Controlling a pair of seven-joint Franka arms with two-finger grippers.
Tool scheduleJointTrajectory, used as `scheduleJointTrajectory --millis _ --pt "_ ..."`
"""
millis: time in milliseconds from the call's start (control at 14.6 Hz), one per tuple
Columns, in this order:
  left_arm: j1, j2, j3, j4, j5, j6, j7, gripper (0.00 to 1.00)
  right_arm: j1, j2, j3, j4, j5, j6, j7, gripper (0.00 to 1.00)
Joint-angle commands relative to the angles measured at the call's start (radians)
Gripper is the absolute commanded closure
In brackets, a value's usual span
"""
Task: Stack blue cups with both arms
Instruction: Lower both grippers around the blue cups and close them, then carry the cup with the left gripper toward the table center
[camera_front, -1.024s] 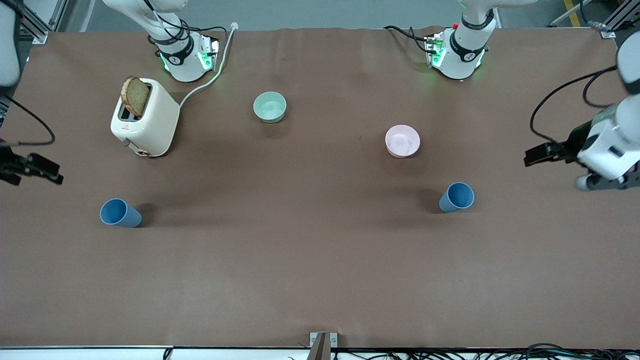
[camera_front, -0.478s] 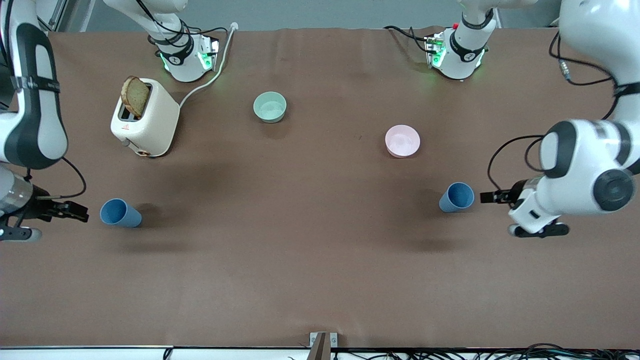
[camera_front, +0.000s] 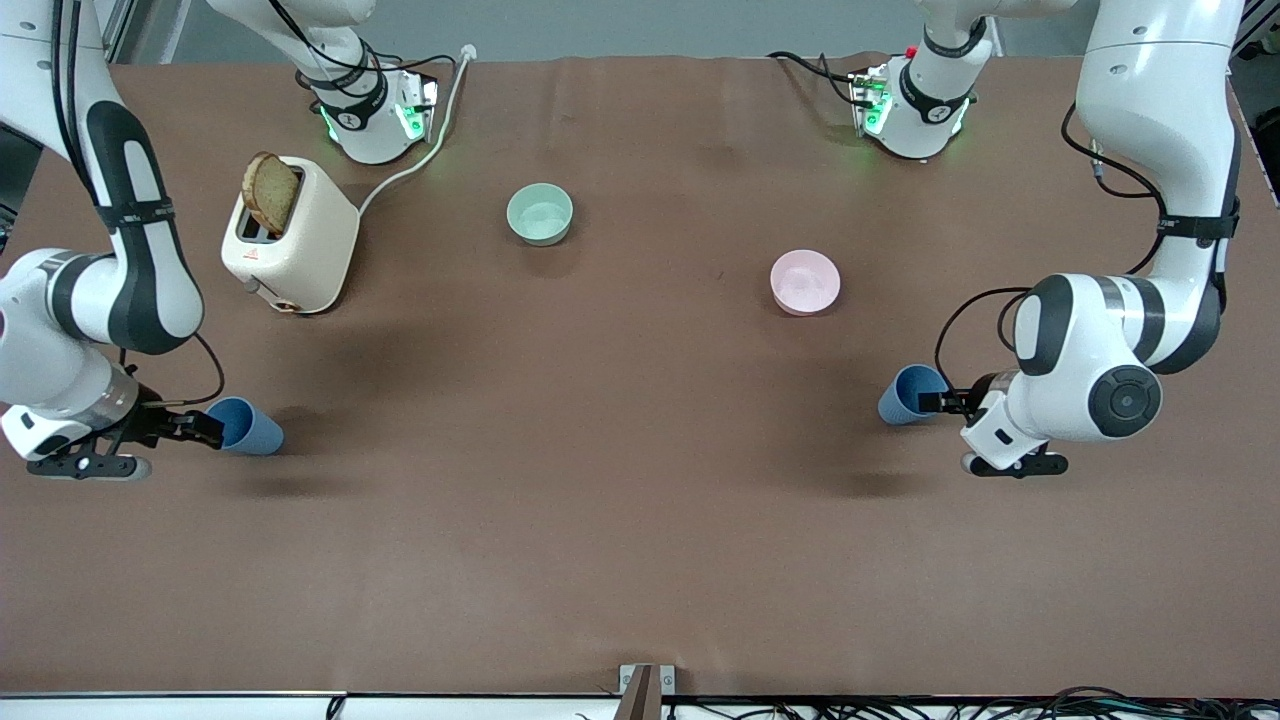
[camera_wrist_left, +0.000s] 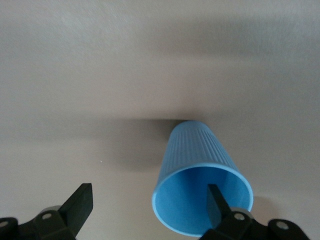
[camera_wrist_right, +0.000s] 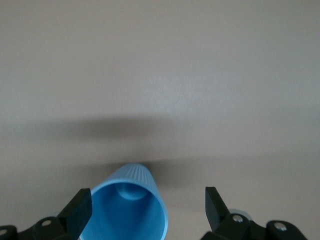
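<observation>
My right gripper isn't ready to close yet, as both its fingers are outside the first blue cup's rim (camera_wrist_right: 164, 204). It needs to lower about 3 cm and move about 3 cm across to bring a finger into that cup's opening (camera_wrist_right: 126, 212) first, and then close on the cup.
Two blue cups stand apart on the brown table. One cup (camera_front: 250, 428) is toward the right arm's end, the other (camera_front: 905, 395) toward the left arm's end. My right gripper (camera_front: 212, 428) is at the first cup, open. In the right wrist view that cup (camera_wrist_right: 127, 210) shows its mouth between the two fingertips, untouched by them. My left gripper (camera_front: 928, 402) is at the second cup, open. In the left wrist view that cup (camera_wrist_left: 200, 200) sits off to one side, with one fingertip (camera_wrist_left: 216, 202) over its mouth and the other out over bare table.
A cream toaster (camera_front: 300, 245) with a slice of bread in it stands near the right arm's base, its white cord (camera_front: 420, 160) running toward the base. A pale green bowl (camera_front: 540, 213) and a pink bowl (camera_front: 805, 281) sit farther from the front camera than the cups.
Both arms have swung in from the table's ends, each bringing its open gripper up to a blue cup. The cups have not moved.
</observation>
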Motion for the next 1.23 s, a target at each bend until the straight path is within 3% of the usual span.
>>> scheduleJointTrajectory --millis 0,137,205,546,615,888,1161 --pt "0.008 -0.039 -0.008 -0.070 0.013 0.047 0.010 0.00 -0.008 -0.033 0.009 -0.066 -0.022 0.013 0.014 0.00" --pt "0.006 -0.034 -0.008 -0.091 0.017 0.084 0.011 0.00 -0.015 -0.034 0.009 -0.082 -0.022 0.012 0.012 0.00" --pt "0.006 -0.033 -0.008 -0.096 0.019 0.101 0.011 0.09 -0.017 -0.034 0.009 -0.086 -0.022 0.012 0.012 0.00" --pt "0.009 -0.023 -0.008 -0.091 0.017 0.121 0.007 0.92 -0.020 -0.033 0.009 -0.090 -0.022 0.010 0.011 0.00" --pt "0.005 -0.023 -0.008 -0.090 0.017 0.121 0.005 1.00 -0.020 -0.033 0.009 -0.089 -0.022 0.010 0.011 0.00" --pt "0.000 -0.037 -0.010 -0.068 0.024 0.119 0.016 1.00 -0.021 -0.031 0.009 -0.087 -0.022 0.012 0.011 0.00" --pt "-0.020 -0.036 -0.043 0.031 0.022 0.102 0.007 1.00 -0.029 -0.027 0.009 -0.087 -0.022 0.015 0.011 0.00"
